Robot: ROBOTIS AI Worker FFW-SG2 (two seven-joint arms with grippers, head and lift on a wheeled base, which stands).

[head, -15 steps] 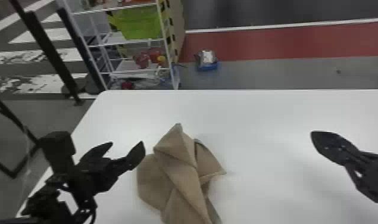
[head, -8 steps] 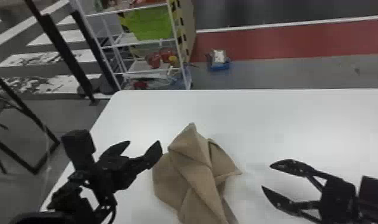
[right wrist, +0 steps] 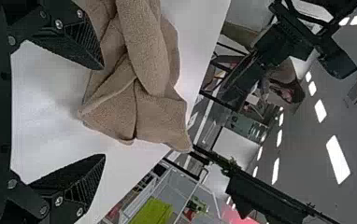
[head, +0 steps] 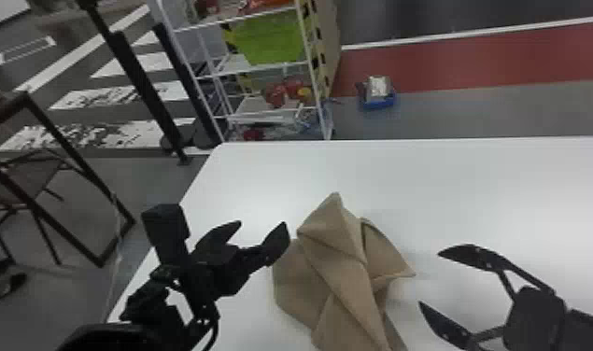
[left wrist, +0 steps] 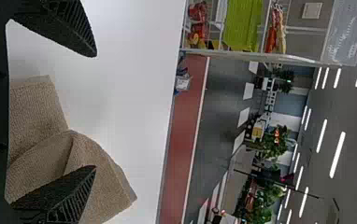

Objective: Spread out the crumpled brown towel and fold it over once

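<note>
My right gripper should next grab the towel (head: 342,266) by its pointed corner (head: 407,274) to spread it out. The towel is crumpled in overlapping folds, and that corner sticks out on the side near my right gripper.
The brown towel (head: 342,266) lies crumpled on the white table in the head view, with overlapping folds and a peak at its far end. Left of it my left gripper (head: 264,232) stands open, one fingertip close to the towel's left edge. My right gripper (head: 428,279) is open to the towel's right, its fingers pointing at the towel's right corner. In the left wrist view the towel (left wrist: 41,121) shows behind and between the spread fingers of my left gripper (left wrist: 95,112). In the right wrist view the towel (right wrist: 144,70) lies beyond my open right gripper (right wrist: 104,112).
The white table (head: 496,186) extends beyond and to the right of the towel. Past its far left corner stand a shelf rack (head: 262,114) with a green bin (head: 269,39) and dark poles. A blue item (head: 378,100) sits on the floor behind the table.
My right gripper has moved left toward the towel, and its two fingers now show spread. The head view has shifted to the left. The towel keeps its shape.
</note>
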